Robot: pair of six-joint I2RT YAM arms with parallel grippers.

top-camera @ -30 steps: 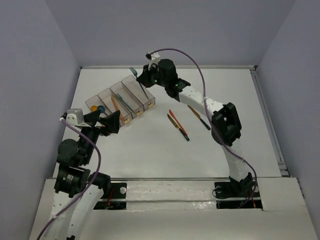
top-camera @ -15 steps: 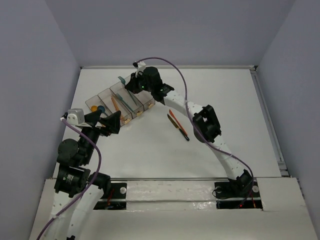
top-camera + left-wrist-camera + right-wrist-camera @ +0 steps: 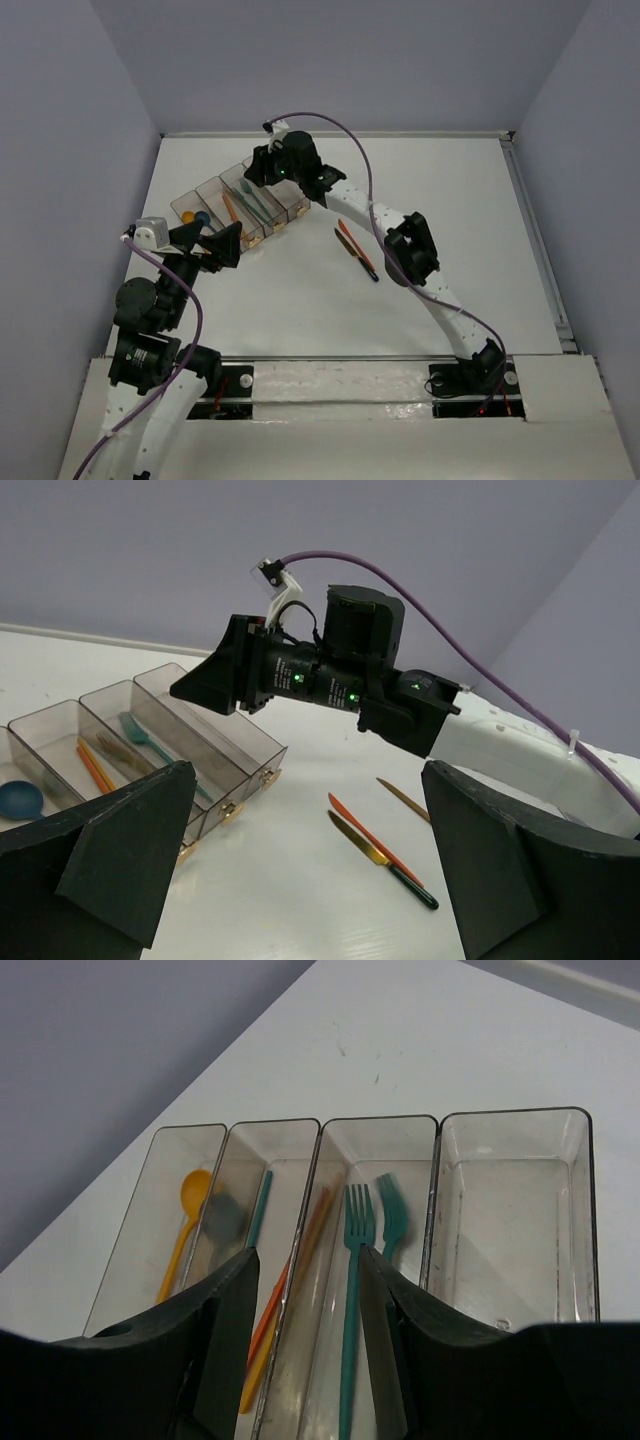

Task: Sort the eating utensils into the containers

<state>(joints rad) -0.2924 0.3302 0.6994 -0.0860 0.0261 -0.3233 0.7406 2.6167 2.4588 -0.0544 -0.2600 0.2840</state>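
Note:
The other gold knife has a dark handle, and the right gripper should grab it there next, so that its blade stays free to go into the empty bin.
The containers (image 3: 515, 1112) are four joined clear smoky bins, also in the top view (image 3: 296, 212) and the left wrist view (image 3: 250, 742). My right gripper (image 3: 308, 1260) hangs open just above them (image 3: 258, 170). A teal fork (image 3: 356, 1222) lies lengthwise in the third bin, close to my right finger but not clamped, beside a second teal fork (image 3: 392, 1215). An orange spoon (image 3: 187, 1210) is in the first bin. An orange knife (image 3: 350, 240) and a dark-handled knife (image 3: 360, 260) lie on the table. My left gripper (image 3: 215, 245) is open and holds nothing.
A blue-grey spoon (image 3: 258, 1210) lies in the first bin, and an orange utensil (image 3: 285, 1290) by the wall between the second and third. The fourth bin holds nothing. A third, gold-bladed knife (image 3: 405, 798) lies under the right arm. Grey walls enclose the table.
My right arm swung left and down over the bins. Its jaws have opened, and the teal utensil that stuck up from them now lies in the third bin. The left arm stayed still.

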